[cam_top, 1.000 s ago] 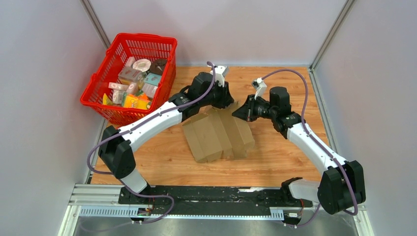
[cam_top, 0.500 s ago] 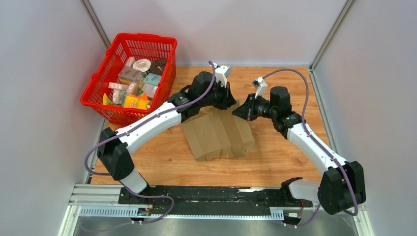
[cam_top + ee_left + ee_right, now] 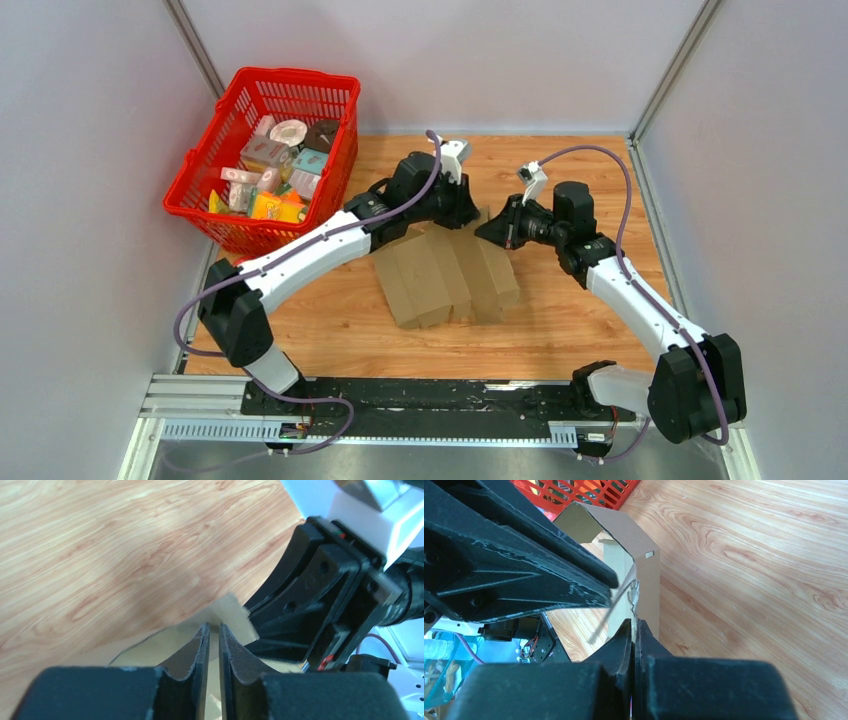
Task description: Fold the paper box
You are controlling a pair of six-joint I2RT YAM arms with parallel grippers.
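Note:
I should move my left gripper away toward the red basket next, while my right gripper keeps holding the side of the paper box. Then I can open my left gripper clear of the box.
The paper box [image 3: 445, 275] is a brown cardboard sheet, partly folded, held up above mid-table by my right gripper. My left gripper [image 3: 467, 213] reaches over its far edge. In the left wrist view its fingers [image 3: 213, 626] stand a narrow slit apart, open, with a raised flap of the box [image 3: 232, 615] just beyond the tips. My right gripper [image 3: 487, 230] meets the far right corner of the box. In the right wrist view it [image 3: 634, 622] is shut on the edge of an upright cardboard wall [image 3: 646, 580].
A red basket [image 3: 298, 75] holding several small printed packages stands at the back left, and its mesh [image 3: 589, 490] shows in the right wrist view. Grey walls enclose the table on three sides. The two grippers sit very close together.
My left gripper has edged slightly right along the box's far edge. The right wrist has hardly shifted. The box has hardly moved.

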